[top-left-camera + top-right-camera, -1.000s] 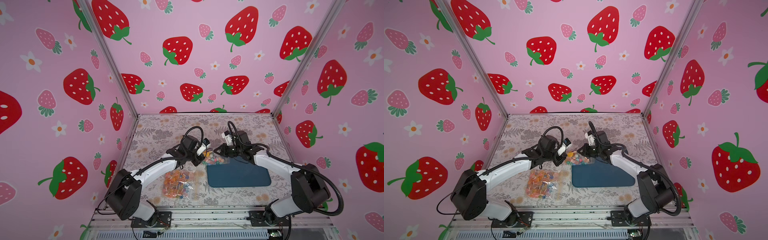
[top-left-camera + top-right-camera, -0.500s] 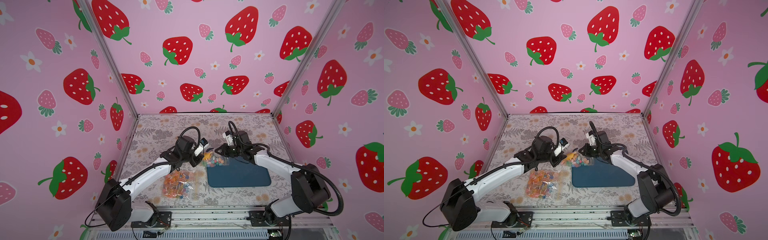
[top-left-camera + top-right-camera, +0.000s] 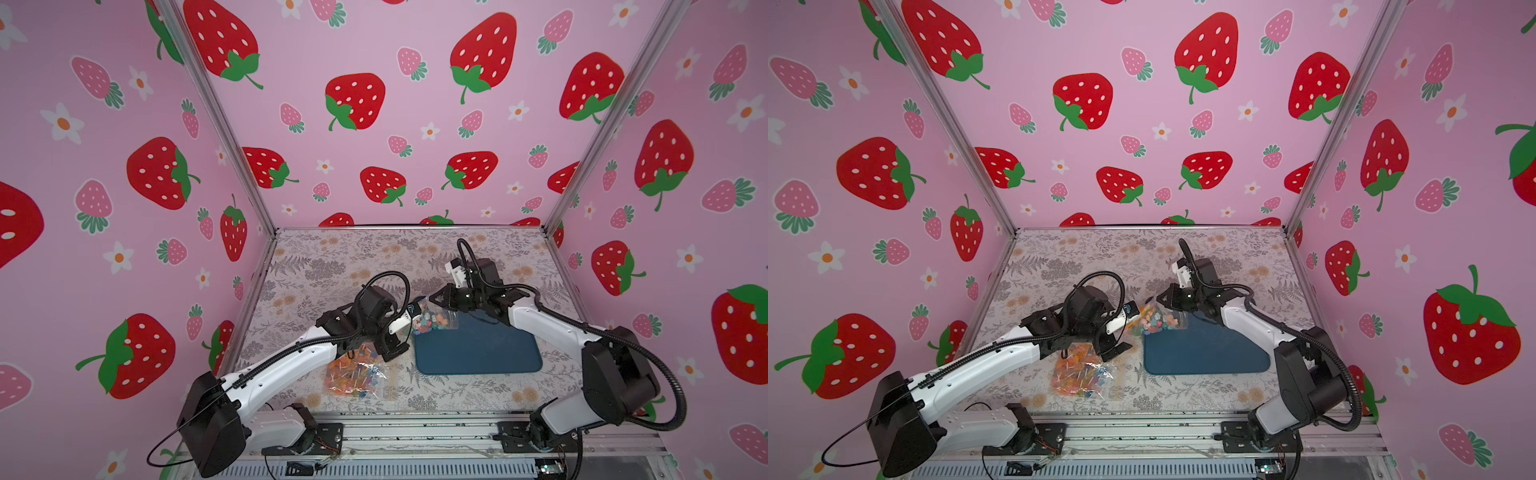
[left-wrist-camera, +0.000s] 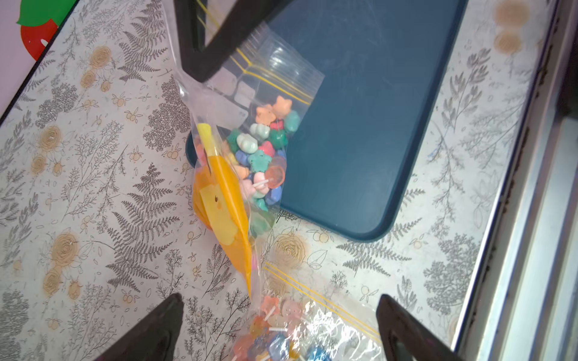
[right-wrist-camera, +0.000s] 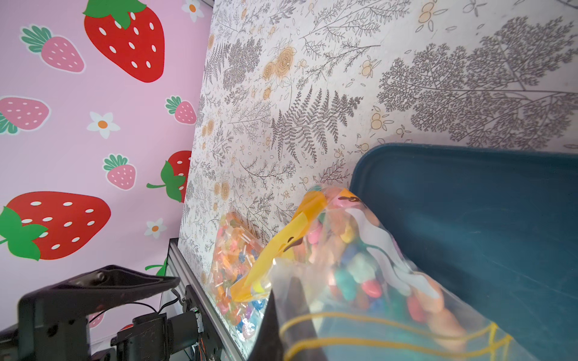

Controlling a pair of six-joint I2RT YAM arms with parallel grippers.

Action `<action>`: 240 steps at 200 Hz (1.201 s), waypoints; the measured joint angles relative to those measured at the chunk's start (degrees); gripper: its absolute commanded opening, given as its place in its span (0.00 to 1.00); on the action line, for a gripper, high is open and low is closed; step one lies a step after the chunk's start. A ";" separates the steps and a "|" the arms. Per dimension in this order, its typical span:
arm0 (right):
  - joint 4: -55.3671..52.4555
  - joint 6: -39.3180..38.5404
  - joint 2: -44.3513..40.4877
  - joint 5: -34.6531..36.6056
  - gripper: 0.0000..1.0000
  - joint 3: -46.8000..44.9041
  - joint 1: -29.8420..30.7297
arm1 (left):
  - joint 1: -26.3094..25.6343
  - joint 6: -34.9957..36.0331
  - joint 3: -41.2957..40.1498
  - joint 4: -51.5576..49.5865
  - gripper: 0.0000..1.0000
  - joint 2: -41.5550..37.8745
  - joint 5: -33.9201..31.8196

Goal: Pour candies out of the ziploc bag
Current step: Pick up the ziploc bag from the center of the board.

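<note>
Next, my left gripper should grip the ziploc bag [image 3: 434,322] by its bottom end, opposite the yellow-striped zip, to tip it and pour candies out.
A clear ziploc bag [image 3: 434,322] [image 3: 1158,324] [image 4: 266,150] [image 5: 359,265] hangs by its yellow-striped zip end from my right gripper [image 3: 430,299] [image 3: 1158,299] [image 5: 294,312], which is shut on it. Its lower end rests across the far left corner of the blue tray [image 3: 478,353] [image 4: 375,125]. Inside are multicoloured star-shaped candies [image 4: 266,147], a lollipop and an orange card [image 4: 225,193]. My left gripper [image 3: 380,349] [image 3: 1106,349] [image 4: 278,331] stands open just in front of the bag, touching nothing.
A second clear bag of lollipops [image 3: 357,376] [image 3: 1084,376] [image 4: 297,337] [image 5: 231,250] lies flat on the floral table, left of the tray and below my left gripper. Pink strawberry walls close in three sides. A metal rail [image 3: 415,432] runs along the front edge.
My left gripper has opened, let go of the hanging bag and drawn back toward the front, over the lollipop bag. The right gripper holds its place with the bag.
</note>
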 measured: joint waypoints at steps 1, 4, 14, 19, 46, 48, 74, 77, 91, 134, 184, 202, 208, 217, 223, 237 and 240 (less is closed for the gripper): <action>0.00 0.00 0.00 0.00 0.00 0.00 0.00 | 0.00 0.13 -0.02 -0.02 0.96 0.02 -0.13; -0.04 0.00 0.02 -0.04 0.00 0.00 -0.02 | 0.00 0.59 -0.17 -0.07 0.96 0.11 -0.50; -0.07 0.00 0.04 -0.09 0.00 0.00 -0.02 | -0.07 1.57 -0.59 -0.13 0.95 0.85 -1.97; -0.07 0.00 0.04 -0.11 0.00 0.00 -0.02 | -0.04 2.01 -0.72 -0.15 0.94 1.40 -2.78; -0.09 0.00 0.04 -0.17 0.00 0.00 -0.02 | -0.50 3.58 -1.81 1.51 0.92 5.42 -6.47; -0.09 0.00 0.04 -0.17 0.00 0.00 -0.02 | -0.55 3.63 -1.86 1.57 0.92 5.64 -6.67; -0.09 0.00 0.04 -0.28 0.00 0.00 -0.04 | -0.76 4.09 -2.14 4.24 0.86 9.20 -8.94; -0.09 0.00 0.04 -0.28 0.00 0.00 -0.04 | -0.79 4.11 -2.14 4.61 0.85 9.57 -9.09; -0.09 0.00 0.04 -0.39 0.00 0.00 -0.20 | -0.79 4.02 -2.12 6.25 0.78 11.43 -9.94; -0.09 0.02 0.04 -0.66 0.00 0.00 -0.28 | -0.72 3.65 -1.88 9.25 0.40 15.19 -10.69; -0.07 0.04 0.81 -0.79 0.00 0.83 -0.28 | -0.13 2.23 -1.84 10.86 0.22 14.97 -10.67; -0.04 0.07 0.94 -0.81 0.00 0.85 -0.35 | 0.11 1.55 -1.84 11.61 0.00 13.94 -10.64; -0.04 0.07 0.96 -0.81 0.00 0.85 -0.37 | 0.22 1.62 -1.84 11.80 0.00 13.73 -10.73; -0.02 0.07 1.01 -0.81 0.00 0.85 -0.39 | 0.33 1.53 -1.84 11.96 0.00 13.55 -10.69; -0.02 0.07 1.01 -0.81 0.00 0.85 -0.42 | 0.37 1.44 -1.84 11.91 0.00 13.55 -10.69; -0.02 0.07 1.03 -0.81 0.00 0.85 -0.46 | 0.55 1.31 -1.84 11.87 0.00 13.55 -10.64; -0.04 0.07 1.03 -0.81 0.00 0.85 -0.46 | 0.61 1.18 -1.84 11.87 0.00 13.55 -10.64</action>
